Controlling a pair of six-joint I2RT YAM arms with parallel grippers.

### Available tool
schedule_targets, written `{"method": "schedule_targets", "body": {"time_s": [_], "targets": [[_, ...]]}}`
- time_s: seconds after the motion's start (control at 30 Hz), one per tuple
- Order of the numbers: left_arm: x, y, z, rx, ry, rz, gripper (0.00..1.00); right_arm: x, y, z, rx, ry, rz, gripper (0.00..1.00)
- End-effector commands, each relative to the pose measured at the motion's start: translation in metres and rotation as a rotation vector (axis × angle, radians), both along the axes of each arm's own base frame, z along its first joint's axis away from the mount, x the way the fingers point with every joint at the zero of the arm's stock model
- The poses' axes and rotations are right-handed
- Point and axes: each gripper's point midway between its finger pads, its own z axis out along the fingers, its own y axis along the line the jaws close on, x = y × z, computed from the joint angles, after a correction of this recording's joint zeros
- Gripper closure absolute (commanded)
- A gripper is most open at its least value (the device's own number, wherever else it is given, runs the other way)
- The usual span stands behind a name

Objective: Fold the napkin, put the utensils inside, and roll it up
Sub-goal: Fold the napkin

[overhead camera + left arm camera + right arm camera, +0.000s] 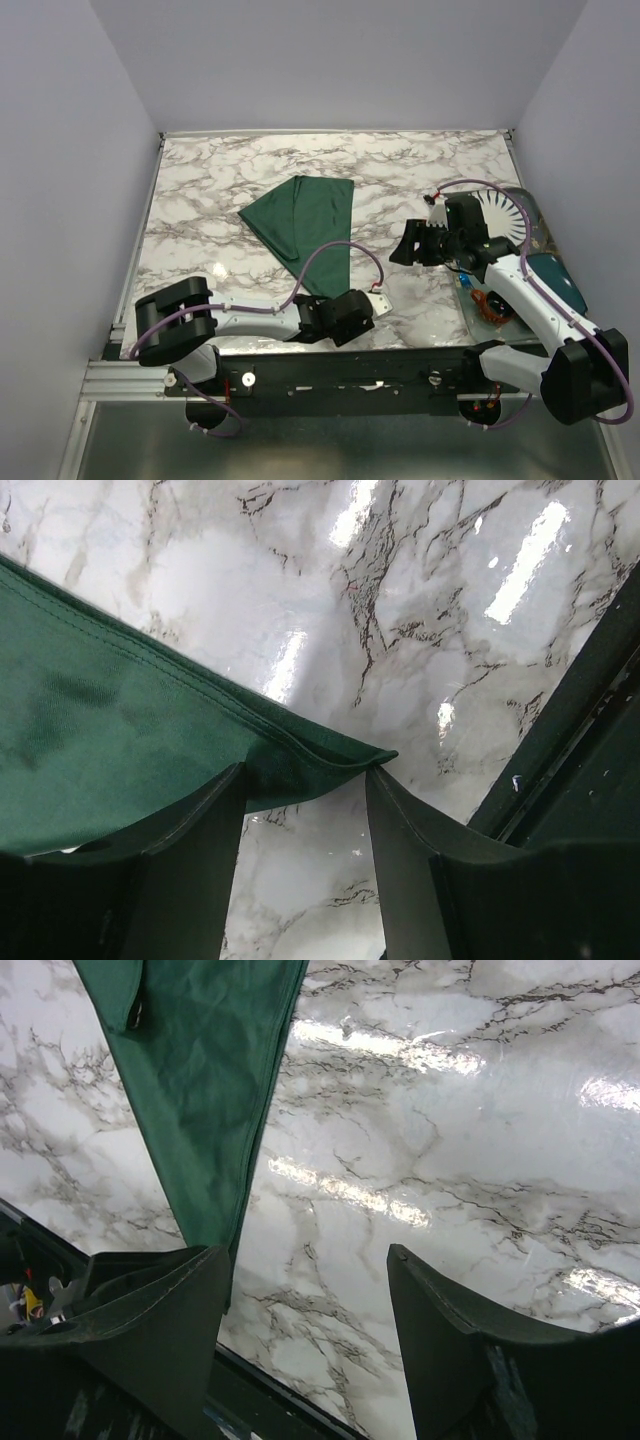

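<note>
My left gripper closes on the napkin now: its fingers reach past the napkin's near edge, its creased hem (312, 771) between them. Closing now would catch the hem.
The dark green napkin (305, 225) lies folded on the marble table (220, 180), tapering to a point near the front edge. My left gripper (350, 312) sits low at that near point. In the left wrist view the napkin (110, 730) ends in a corner just at my open left gripper (305, 775), and the jaws stand apart on either side of it without pinching it. My right gripper (412, 243) hovers open to the right of the cloth. The right wrist view has bare marble in my right gripper (303, 1258) and the napkin (200, 1080) off to the left. The utensils are out of view.
A teal oval dish (556, 278) and a white ribbed round piece (506, 210) sit at the table's right edge, behind the right arm. A black rail (350, 365) runs along the near edge and shows close beside the left fingers (590, 710). Grey walls enclose the table.
</note>
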Motion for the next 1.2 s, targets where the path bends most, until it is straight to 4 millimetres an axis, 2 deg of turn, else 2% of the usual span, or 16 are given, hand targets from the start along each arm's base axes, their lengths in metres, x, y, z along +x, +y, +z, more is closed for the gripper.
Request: {"method": "schedule_targets", "body": {"time_s": [0.0,0.1,0.17,0.27,0.33,0.37,0.4,0.43,0.47,0.5,0.57,0.6,0.77,0.93,0.97,1.17], "targets": [[0.005,-0.006,0.002,-0.007,-0.034,0.003,0.41,-0.008,0.0,-0.004,0.008,0.016,0.019,0.27],[0.003,-0.008,0.001,-0.023,-0.026,0.007,0.5,-0.007,0.0,-0.005,0.013,0.022,0.019,0.27],[0.007,-0.007,0.003,-0.043,-0.035,0.041,0.66,-0.008,0.001,-0.005,0.014,0.022,0.026,0.27],[0.014,-0.012,0.019,-0.132,-0.037,0.097,0.88,-0.007,0.002,-0.006,0.015,0.024,0.027,0.27],[0.02,-0.019,0.041,-0.234,-0.039,0.125,0.96,-0.006,0.003,-0.008,0.017,0.03,0.034,0.27],[0.027,-0.013,0.042,-0.251,-0.018,0.151,1.0,-0.005,0.004,-0.008,0.019,0.032,0.036,0.27],[0.031,-0.011,0.05,-0.291,0.001,0.181,1.0,-0.004,0.004,-0.007,0.021,0.033,0.038,0.27],[0.042,-0.012,0.059,-0.342,0.003,0.213,1.0,-0.004,0.007,-0.006,0.029,0.032,0.047,0.1],[0.047,-0.008,0.06,-0.364,0.017,0.24,1.0,-0.002,0.007,-0.005,0.031,0.032,0.047,0.0],[0.065,0.002,0.071,-0.416,0.029,0.295,1.0,-0.002,0.008,-0.005,0.036,0.034,0.051,0.0],[0.081,0.013,0.08,-0.495,0.069,0.373,1.0,-0.001,0.011,-0.004,0.048,0.037,0.063,0.0],[0.101,0.026,0.091,-0.553,0.072,0.432,1.0,-0.001,0.012,-0.003,0.051,0.037,0.068,0.0],[0.142,0.05,0.113,-0.703,0.122,0.551,1.0,0.003,0.01,-0.005,0.035,0.021,0.058,0.0],[0.175,0.072,0.112,-0.789,0.17,0.664,1.0,0.003,0.014,0.008,0.074,-0.057,0.079,0.0],[0.183,0.083,0.112,-0.808,0.179,0.692,1.0,0.004,0.015,0.011,0.079,-0.058,0.082,0.0],[0.213,0.12,0.118,-0.915,0.209,0.832,1.0,0.002,0.016,0.003,0.073,-0.03,0.091,0.03]]}}
